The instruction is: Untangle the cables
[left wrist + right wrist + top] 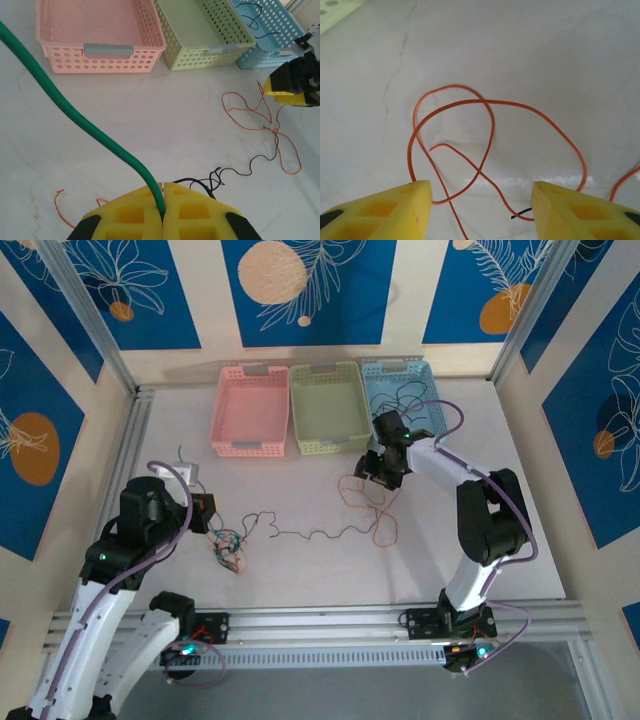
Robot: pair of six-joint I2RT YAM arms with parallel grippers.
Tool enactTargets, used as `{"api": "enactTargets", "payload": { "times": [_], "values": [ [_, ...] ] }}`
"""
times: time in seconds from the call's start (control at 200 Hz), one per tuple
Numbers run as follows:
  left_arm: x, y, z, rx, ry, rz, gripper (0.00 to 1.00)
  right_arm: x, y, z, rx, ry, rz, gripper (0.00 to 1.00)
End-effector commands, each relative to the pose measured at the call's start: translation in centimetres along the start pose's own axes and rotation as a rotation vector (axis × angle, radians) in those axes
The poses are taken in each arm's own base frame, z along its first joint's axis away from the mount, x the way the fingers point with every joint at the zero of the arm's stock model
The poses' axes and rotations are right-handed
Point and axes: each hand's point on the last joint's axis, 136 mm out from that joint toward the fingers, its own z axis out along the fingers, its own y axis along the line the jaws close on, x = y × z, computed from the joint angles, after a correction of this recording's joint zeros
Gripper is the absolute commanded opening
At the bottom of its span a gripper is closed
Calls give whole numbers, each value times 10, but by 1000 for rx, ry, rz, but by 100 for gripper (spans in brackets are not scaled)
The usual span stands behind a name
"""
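The robot's right gripper should grab the orange cable near its loose end (446, 145), so the cable's loops stay free to trail and untangle from the black cable.
In the left wrist view my left gripper (164, 200) is shut on a green cable (75, 112) that rises up and to the left from between its yellow pads. From above, the left gripper (205, 510) hangs over a small tangle of green and red cables (228, 550). A black cable (310, 532) runs right from the tangle to loose orange loops (378, 515). My right gripper (382, 475) hovers open over those loops. Its wrist view shows the orange cable (490, 130) lying on the table between the spread fingers (410, 205), held by neither.
Three baskets stand in a row at the back: pink (250, 445), green (325, 445) and blue (425, 375), the blue one with a black cable (405, 395) in it. The metal frame rail (330, 620) runs along the near edge.
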Motion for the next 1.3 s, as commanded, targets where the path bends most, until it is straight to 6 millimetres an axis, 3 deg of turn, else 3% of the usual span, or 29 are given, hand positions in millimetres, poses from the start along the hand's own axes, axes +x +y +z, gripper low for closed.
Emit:
{"api": "enactTargets", "payload": {
  "times": [0.0,0.425,0.83,1.045,1.295],
  "values": [
    [-3,0,-1,7,-16,18,0,-5,0,0,43,-23,18,58],
    [-3,0,-1,7,-17,19,0,12,27,22,71,59,-79,59],
    [-3,0,-1,7,-19,18,0,40,40,59,148,254,-212,59],
    [-4,-1,-1,14,-20,20,0,48,43,65,149,287,-258,59],
    [-4,-2,-2,21,-23,21,0,60,42,76,195,317,-335,39]
  ]
}}
